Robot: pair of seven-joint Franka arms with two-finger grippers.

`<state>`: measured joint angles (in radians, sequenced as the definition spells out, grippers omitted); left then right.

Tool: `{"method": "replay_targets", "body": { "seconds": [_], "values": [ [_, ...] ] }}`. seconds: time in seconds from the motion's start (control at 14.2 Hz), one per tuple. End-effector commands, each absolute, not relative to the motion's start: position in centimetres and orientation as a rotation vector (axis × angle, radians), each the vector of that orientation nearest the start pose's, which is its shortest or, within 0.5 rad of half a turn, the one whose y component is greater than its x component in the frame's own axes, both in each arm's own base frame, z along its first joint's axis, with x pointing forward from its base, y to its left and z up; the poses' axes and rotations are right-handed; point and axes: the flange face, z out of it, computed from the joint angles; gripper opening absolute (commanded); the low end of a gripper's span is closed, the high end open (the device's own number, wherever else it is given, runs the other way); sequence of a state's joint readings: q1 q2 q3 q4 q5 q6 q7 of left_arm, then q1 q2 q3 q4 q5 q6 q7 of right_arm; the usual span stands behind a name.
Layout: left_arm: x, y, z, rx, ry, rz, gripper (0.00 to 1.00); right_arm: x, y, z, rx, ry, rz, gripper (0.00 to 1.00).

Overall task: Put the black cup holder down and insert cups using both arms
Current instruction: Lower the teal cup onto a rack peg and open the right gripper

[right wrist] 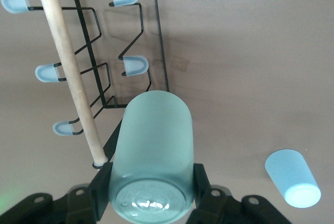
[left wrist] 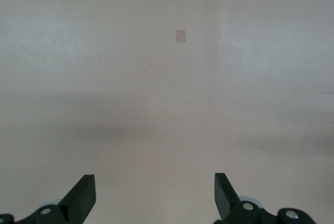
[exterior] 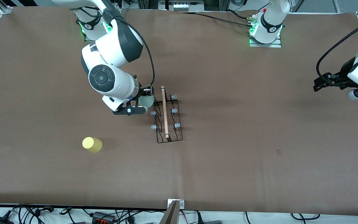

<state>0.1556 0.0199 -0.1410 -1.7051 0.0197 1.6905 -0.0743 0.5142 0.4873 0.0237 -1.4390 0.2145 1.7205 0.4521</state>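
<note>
The mint-green cup should go about 6 cm lower in my right gripper next. The cup's opening is still too high over the black cup holder's peg (exterior: 158, 101) (right wrist: 114, 139), so the cup would fall if I opened now.
The black cup holder (exterior: 168, 118) stands mid-table, its wooden rod handle (exterior: 164, 112) above grey-tipped pegs; it also shows as the holder (right wrist: 130, 36) in the right wrist view. My right gripper (exterior: 143, 104) hangs beside the holder's end that is farther from the front camera, shut on the mint-green cup (exterior: 145, 101). The right gripper (right wrist: 151, 182) clamps the mint cup (right wrist: 151, 151) near its base, mouth pointing at the pegs. The yellow cup (exterior: 92, 144) stands nearer the front camera, toward the right arm's end. A light blue cup (right wrist: 292, 178) rests on the table. My left gripper (exterior: 317, 85) waits open at the left arm's end, the left gripper (left wrist: 155, 190) empty.
The brown table cover (exterior: 244, 140) carries a small darker patch (exterior: 278, 151), seen in the left wrist view as the patch (left wrist: 181, 35). Cables and a bracket (exterior: 175, 205) line the table's front edge. The right arm hides the blue cup in the front view.
</note>
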Motion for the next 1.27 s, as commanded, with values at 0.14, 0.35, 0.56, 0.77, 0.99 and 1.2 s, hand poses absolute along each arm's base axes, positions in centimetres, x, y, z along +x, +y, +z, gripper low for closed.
{"method": "replay_targets", "body": {
  "seconds": [0.14, 0.35, 0.56, 0.77, 0.99, 1.2],
  "values": [
    [56.2, 1.9, 56.0, -3.109, -0.122, 0.042, 1.0, 56.0, 37.7, 38.0, -3.017, -0.062, 0.497, 0.24],
    [56.2, 2.0, 56.0, -3.109, -0.122, 0.042, 1.0, 55.9, 38.3, 35.5, -3.028, -0.051, 0.538, 0.25],
    [56.2, 2.0, 56.0, -3.109, -0.124, 0.042, 1.0, 55.9, 38.6, 33.9, -3.033, -0.056, 0.564, 0.26],
    [56.2, 2.0, 56.0, -3.109, -0.122, 0.042, 1.0, 55.8, 39.0, 33.3, -3.04, -0.034, 0.557, 1.0],
    [56.2, 2.0, 56.1, -3.109, -0.122, 0.04, 1.0, 56.7, 38.2, 34.6, -3.047, 0.087, 0.519, 1.0],
    [56.2, 2.0, 56.1, -3.109, -0.124, 0.04, 1.0, 60.7, 33.7, 37.7, -3.053, 0.31, 0.395, 1.0]
  ]
}}
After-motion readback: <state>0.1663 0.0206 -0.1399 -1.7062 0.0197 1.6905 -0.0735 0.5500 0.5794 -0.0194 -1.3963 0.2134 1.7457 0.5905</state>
